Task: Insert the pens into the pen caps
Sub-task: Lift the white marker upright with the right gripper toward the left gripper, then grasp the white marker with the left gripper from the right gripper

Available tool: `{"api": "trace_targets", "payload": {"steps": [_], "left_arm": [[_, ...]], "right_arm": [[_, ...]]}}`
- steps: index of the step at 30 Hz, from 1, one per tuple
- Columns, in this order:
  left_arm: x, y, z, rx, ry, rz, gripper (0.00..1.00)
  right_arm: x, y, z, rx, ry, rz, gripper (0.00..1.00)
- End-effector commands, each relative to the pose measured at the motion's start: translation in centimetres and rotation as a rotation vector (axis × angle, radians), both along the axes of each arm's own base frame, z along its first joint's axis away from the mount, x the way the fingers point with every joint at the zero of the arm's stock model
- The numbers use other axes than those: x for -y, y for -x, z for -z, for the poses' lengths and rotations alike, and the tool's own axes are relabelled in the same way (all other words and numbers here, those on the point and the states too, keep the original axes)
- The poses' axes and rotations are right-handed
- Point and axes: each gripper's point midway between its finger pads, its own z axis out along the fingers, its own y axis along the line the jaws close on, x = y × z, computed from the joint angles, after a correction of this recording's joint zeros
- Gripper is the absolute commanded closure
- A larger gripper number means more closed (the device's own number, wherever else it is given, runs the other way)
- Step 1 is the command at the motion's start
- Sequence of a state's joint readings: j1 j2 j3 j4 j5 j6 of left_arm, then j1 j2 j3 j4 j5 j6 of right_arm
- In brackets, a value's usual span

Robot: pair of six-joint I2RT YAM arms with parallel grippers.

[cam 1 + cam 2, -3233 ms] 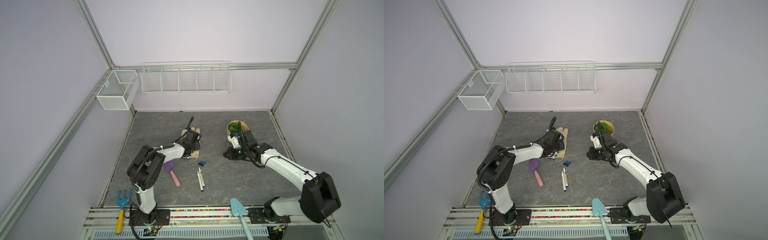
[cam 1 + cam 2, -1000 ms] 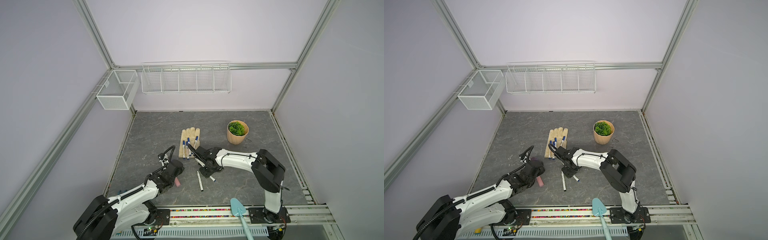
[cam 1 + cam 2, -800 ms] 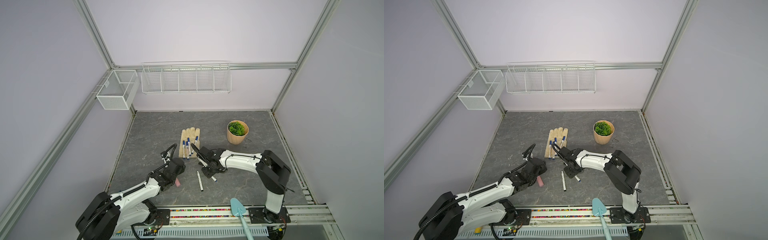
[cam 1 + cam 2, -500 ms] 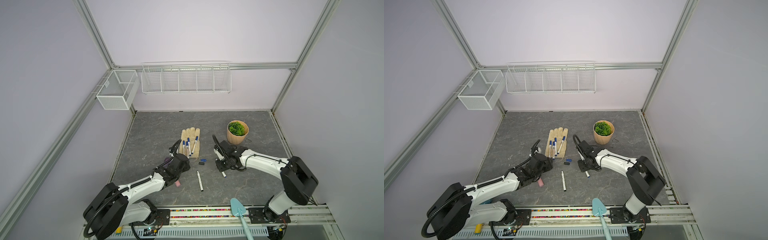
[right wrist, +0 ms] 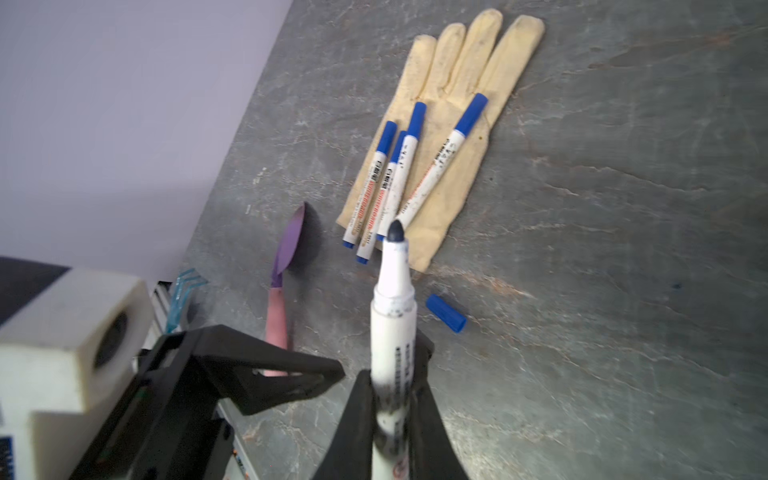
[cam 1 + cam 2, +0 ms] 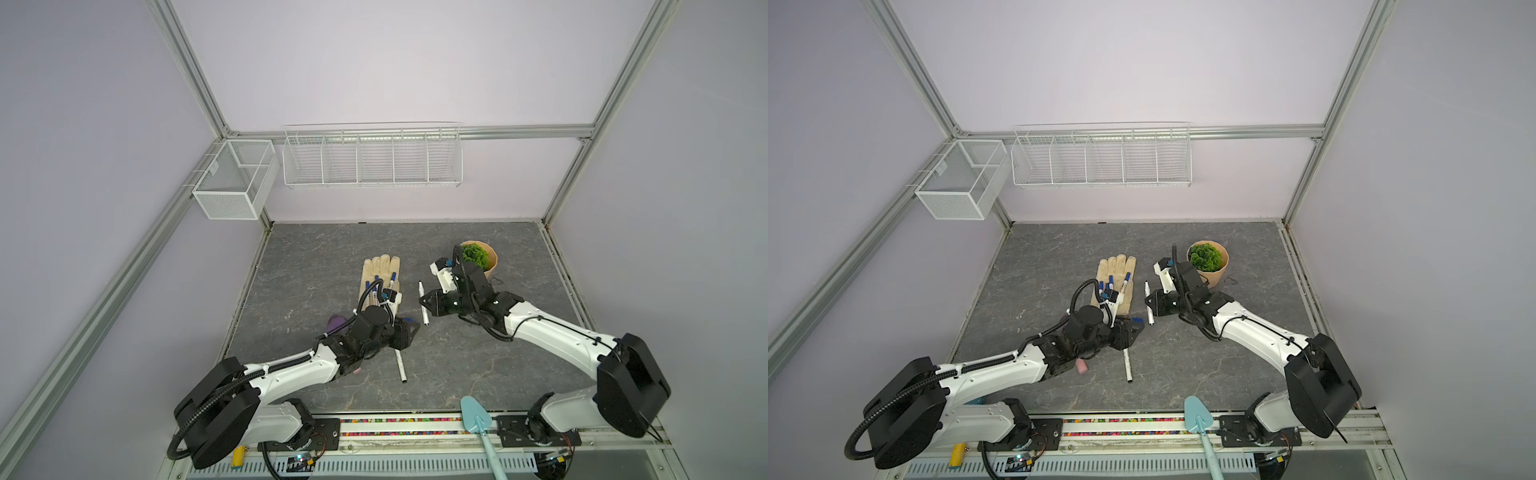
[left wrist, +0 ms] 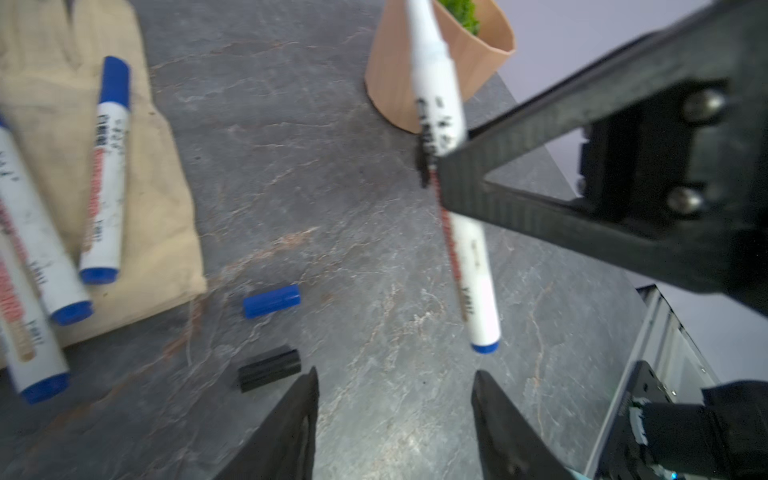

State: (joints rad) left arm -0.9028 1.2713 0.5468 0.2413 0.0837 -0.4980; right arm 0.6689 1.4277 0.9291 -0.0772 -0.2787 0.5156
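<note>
My left gripper next needs to hold the body of the uncapped white pen (image 6: pixel 422 307) toward the pen's blue end, which leaves the pen's tip free to insert it.
My right gripper (image 6: pixel 428 304) (image 5: pixel 392 395) is shut on an uncapped white pen (image 6: pixel 422 307) (image 5: pixel 392 316), held above the table with its dark tip bare. My left gripper (image 6: pixel 409 332) (image 7: pixel 395 378) is open and empty, low over the table. A blue pen cap (image 7: pixel 271 300) (image 5: pixel 446 318) and a black pen cap (image 7: pixel 269 368) lie just beside its fingers. The held pen (image 7: pixel 478 291) hangs in front of it. Another uncapped pen (image 6: pixel 400 365) (image 6: pixel 1127 365) lies nearer the front. Several capped pens (image 5: pixel 399 174) (image 7: pixel 108 166) rest on a beige glove (image 6: pixel 380 274) (image 6: pixel 1115 270).
A plant pot (image 6: pixel 484 259) (image 6: pixel 1210 266) stands behind the right arm. A purple trowel with a pink handle (image 5: pixel 286 257) lies left of the glove, partly under the left arm. A teal trowel (image 6: pixel 478 424) sits on the front rail. Wire baskets (image 6: pixel 372 156) hang on the back wall.
The right gripper has lifted a pen off the table and carried it back and to the right of the glove. The left gripper has moved right, up to the loose caps.
</note>
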Motion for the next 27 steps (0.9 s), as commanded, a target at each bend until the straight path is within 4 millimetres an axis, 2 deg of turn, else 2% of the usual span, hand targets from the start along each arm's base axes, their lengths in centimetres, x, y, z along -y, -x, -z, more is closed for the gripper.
{"api": "trace_targets", "payload": {"steps": [1,4,8,9,12,15,17,18,20,27], "left_arm": [[1.8,-0.1,-2.2,0.075,0.046,0.082,0.4],[2.4,-0.5,-2.9,0.095,0.085,0.078,0.4],[3.6,-1.3,-2.2,0.077,0.081,0.081,0.45],[3.7,-1.5,-1.8,0.067,0.065,0.077,0.48],[3.6,-2.0,-0.9,0.053,0.032,0.052,0.67],[3.0,-2.0,-1.0,0.062,0.036,0.031,0.83],[2.5,-1.9,-1.4,0.076,0.05,0.013,0.89],[2.3,-1.9,-1.5,0.08,0.056,0.009,0.9],[1.8,-1.7,-1.8,0.089,0.063,-0.002,0.91],[0.8,-1.3,-2.9,0.118,0.083,-0.014,0.91]], "right_arm": [[-1.4,1.0,-1.0,-0.011,-0.094,-0.078,0.92],[-1.9,1.7,-1.2,-0.017,-0.113,-0.117,0.92],[-2.0,2.1,-1.4,-0.017,-0.116,-0.137,0.92],[-1.9,2.1,-1.4,-0.015,-0.114,-0.136,0.92],[-1.5,2.1,-1.5,-0.009,-0.109,-0.123,0.92],[-1.1,2.2,-1.3,-0.012,-0.104,-0.11,0.92],[-0.9,2.1,-1.4,-0.01,-0.101,-0.104,0.92],[-0.8,2.1,-1.5,-0.01,-0.101,-0.101,0.92],[-0.2,2.3,-0.2,-0.033,-0.081,-0.089,0.92],[0.5,2.5,0.7,-0.056,-0.057,-0.078,0.93]]}}
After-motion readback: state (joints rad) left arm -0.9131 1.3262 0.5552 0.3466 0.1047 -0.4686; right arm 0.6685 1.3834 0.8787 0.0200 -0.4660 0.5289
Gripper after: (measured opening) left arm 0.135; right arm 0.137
